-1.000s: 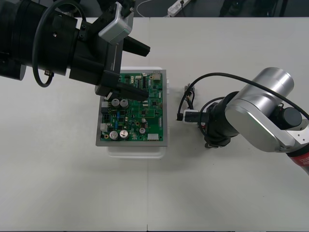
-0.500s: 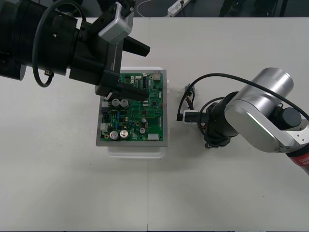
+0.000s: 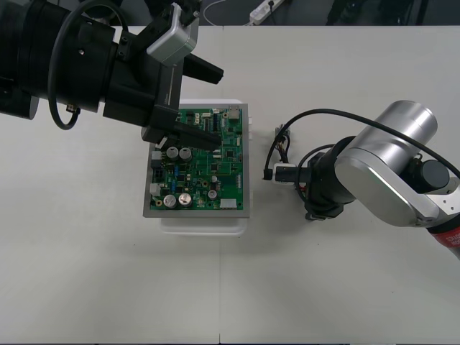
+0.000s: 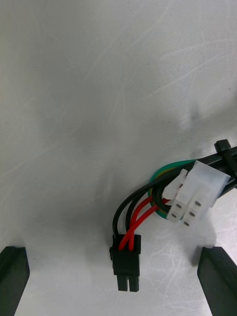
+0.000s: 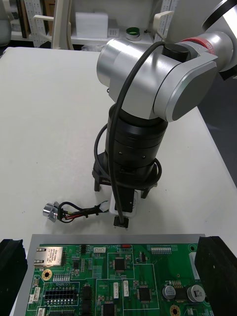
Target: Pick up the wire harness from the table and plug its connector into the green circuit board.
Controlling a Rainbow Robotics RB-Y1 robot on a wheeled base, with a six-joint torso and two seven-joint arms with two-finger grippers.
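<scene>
The harness's red and black wires curve slack on the tabletop, so my right gripper needs to grab the harness by its boxy black plug [image 4: 126, 255] next.
The green circuit board [image 3: 200, 164] sits on its white base [image 3: 205, 221] at mid-table. My left gripper [image 3: 215, 106] hovers open over the board's far left part, and its fingers [image 5: 215, 269] frame the board [image 5: 118, 276]. The wire harness [image 3: 279, 149] lies on the table just right of the board. My right gripper [image 4: 116, 284] points down over it, open, with the black plug [image 4: 125, 264] and its red and black wires lying between the fingers [image 4: 217, 279]. From the left wrist, the round metal socket [image 5: 50, 210] and the plug [image 5: 121, 222] lie below the right gripper [image 5: 121, 195].
A white connector [image 4: 195, 197] on the wire harness lies right beside the plug. A white power strip [image 3: 264, 10] lies on the dark floor beyond the table's far edge.
</scene>
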